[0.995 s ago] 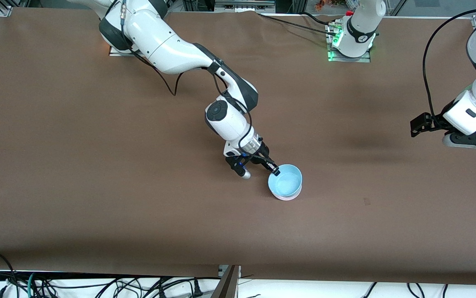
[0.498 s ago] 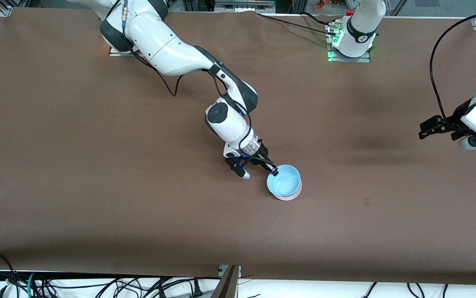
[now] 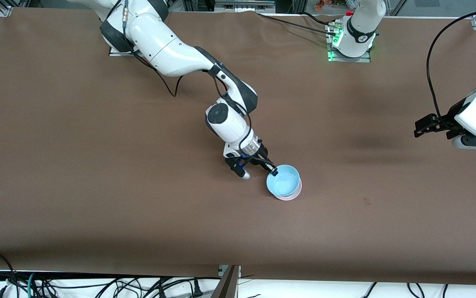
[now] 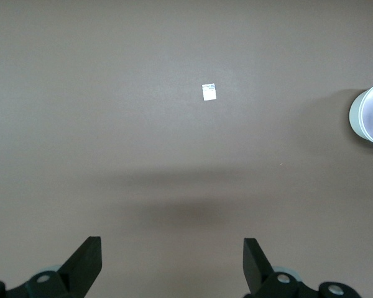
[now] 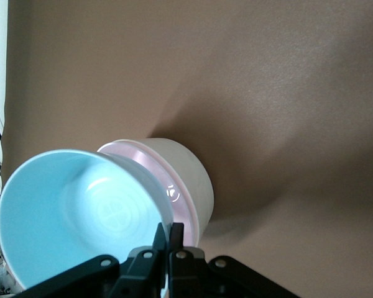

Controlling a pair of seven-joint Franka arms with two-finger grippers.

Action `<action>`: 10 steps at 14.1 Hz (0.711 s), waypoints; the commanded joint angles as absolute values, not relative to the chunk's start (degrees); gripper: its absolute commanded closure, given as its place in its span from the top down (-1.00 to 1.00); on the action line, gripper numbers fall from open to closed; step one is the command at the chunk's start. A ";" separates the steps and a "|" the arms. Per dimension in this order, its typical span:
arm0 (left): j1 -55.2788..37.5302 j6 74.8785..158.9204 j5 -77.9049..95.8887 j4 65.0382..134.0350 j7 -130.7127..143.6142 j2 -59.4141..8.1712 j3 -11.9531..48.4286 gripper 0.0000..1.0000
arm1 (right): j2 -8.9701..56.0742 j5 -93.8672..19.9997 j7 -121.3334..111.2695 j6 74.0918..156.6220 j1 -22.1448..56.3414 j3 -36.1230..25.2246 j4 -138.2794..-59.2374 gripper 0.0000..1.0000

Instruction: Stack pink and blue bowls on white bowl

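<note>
I should open my right gripper now, because the blue bowl's lower side dips inside the pink bowl's rim below my fingers.
The blue bowl [image 3: 284, 181] is tilted over the pink bowl [image 3: 295, 194], which sits nested in the white bowl near the table's middle. My right gripper [image 3: 274, 170] is shut on the blue bowl's rim on the side toward the right arm's end. In the right wrist view the blue bowl [image 5: 74, 211] leans on the pink bowl [image 5: 152, 167], whose rim shows inside the white bowl [image 5: 189, 177], and my right gripper [image 5: 169, 233] pinches the blue rim. My left gripper [image 3: 422, 126] is open and empty above the table at the left arm's end; its view [image 4: 172, 261] shows the stack [image 4: 372, 113] far off.
A small white tag [image 4: 209, 92] lies on the brown cloth [image 3: 97, 165] between the left gripper and the stack. Cables hang along the table's near edge [image 3: 97, 285].
The right gripper has drawn the blue bowl a little toward the right arm's end, keeping hold of its rim. The left arm has shifted slightly at its end of the table.
</note>
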State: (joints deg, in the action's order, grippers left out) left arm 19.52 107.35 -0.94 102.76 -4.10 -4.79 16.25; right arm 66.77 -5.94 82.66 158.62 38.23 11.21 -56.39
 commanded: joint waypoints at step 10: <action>19.78 105.91 0.26 101.34 -5.27 -5.19 16.35 1.00 | 67.94 -5.62 82.79 159.08 38.67 11.07 -53.79 -0.33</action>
State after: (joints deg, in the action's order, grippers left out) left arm 19.52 107.24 -0.94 102.76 -4.10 -4.79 16.25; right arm 66.89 -5.93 82.62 158.72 38.26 11.16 -56.03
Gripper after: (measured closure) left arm 0.000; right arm 0.678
